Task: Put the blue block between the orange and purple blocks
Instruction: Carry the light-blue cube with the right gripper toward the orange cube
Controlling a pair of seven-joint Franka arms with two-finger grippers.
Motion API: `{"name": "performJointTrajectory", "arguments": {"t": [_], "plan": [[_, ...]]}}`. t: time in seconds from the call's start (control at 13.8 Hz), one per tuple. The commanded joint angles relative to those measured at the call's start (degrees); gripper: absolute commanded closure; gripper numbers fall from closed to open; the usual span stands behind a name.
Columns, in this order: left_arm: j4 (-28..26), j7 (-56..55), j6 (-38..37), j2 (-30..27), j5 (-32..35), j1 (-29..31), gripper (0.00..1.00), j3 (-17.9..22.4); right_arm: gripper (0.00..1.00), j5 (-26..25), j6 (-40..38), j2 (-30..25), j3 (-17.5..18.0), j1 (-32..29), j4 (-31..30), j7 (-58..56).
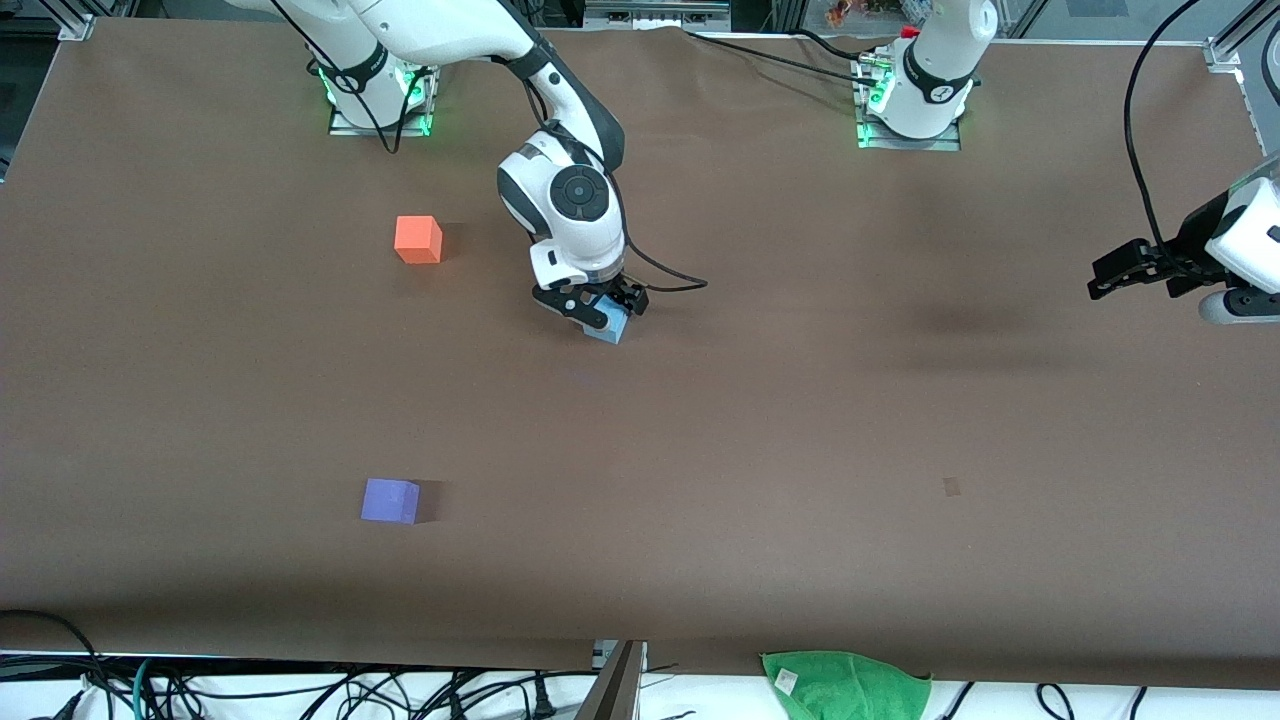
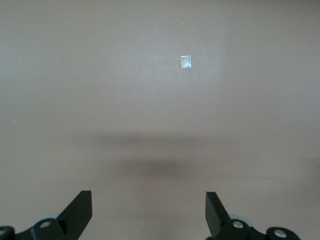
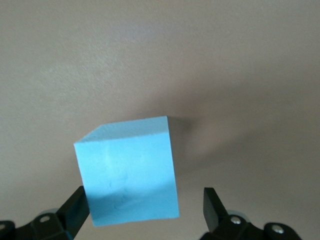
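Observation:
The blue block (image 1: 608,328) has to go between the orange and purple blocks, so my right gripper should grab the blue block's sides next.
The blue block (image 1: 608,328) is near the table's middle, between the fingers of my right gripper (image 1: 598,308). In the right wrist view the blue block (image 3: 127,172) sits askew between the spread fingers of the right gripper (image 3: 145,201). One finger is at its side and a gap shows at the other. The orange block (image 1: 418,239) lies toward the right arm's end, near that arm's base. The purple block (image 1: 390,500) lies nearer the front camera. My left gripper (image 1: 1108,278) waits open and empty over the left arm's end of the table (image 2: 148,205).
A small pale patch (image 1: 951,487) marks the brown table cover and also shows in the left wrist view (image 2: 186,62). A green cloth (image 1: 845,680) lies off the table's front edge. Cables run along that edge.

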Motion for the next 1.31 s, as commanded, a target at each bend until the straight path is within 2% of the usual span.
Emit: {"name": "performJointTrajectory", "arguments": {"t": [0.0,0.15,0.22,0.29,0.36,0.44,0.65,0.73,1.02,1.24], "plan": [[0.1,1.2,-0.2,-0.4,1.4,0.3,0.00,-0.3,0.00,-0.9,1.6,0.0,-0.1,-0.3,-0.5,0.1],[-0.2,1.2,-0.3,-0.6,1.4,0.3,0.00,-0.3,0.00,-1.5,2.3,0.1,-0.2,-0.4,-0.5,0.1],[-0.8,1.2,-0.2,-0.9,1.5,0.3,0.00,-0.3,0.09,-1.7,2.5,0.5,-0.2,-0.4,-0.5,0.2],[-0.8,1.1,-0.3,-1.1,1.6,0.3,0.00,-0.3,0.32,-1.7,2.8,0.5,-0.2,-0.4,-0.5,0.1],[-0.7,1.2,-0.3,-1.1,1.6,0.3,0.00,-0.3,0.47,-1.9,2.8,0.6,-0.2,-0.4,-0.5,0.1],[-0.8,1.1,-0.3,-1.1,1.6,0.3,0.00,-0.4,0.52,-2.5,2.8,0.6,-0.2,-0.4,-0.5,-0.3],[-0.7,1.1,-0.3,-1.2,1.6,0.3,0.00,-0.4,0.53,-2.7,2.4,-0.4,-1.9,-1.1,0.4,-4.4],[-0.8,1.1,-0.3,-1.2,1.6,0.3,0.00,-0.4,0.53,-2.7,1.7,-2.1,-3.8,-1.2,0.3,-7.3],[-0.9,1.1,-0.3,-1.2,1.6,0.2,0.00,-0.5,0.53,-1.9,-11.9,-7.6,-12.2,-1.7,0.3,-25.8],[-0.8,1.1,-0.4,-1.2,1.6,0.2,0.00,-0.5,0.53,-1.3,-14.3,-9.8,-19.0,-2.1,-1.4,-37.6]]}}
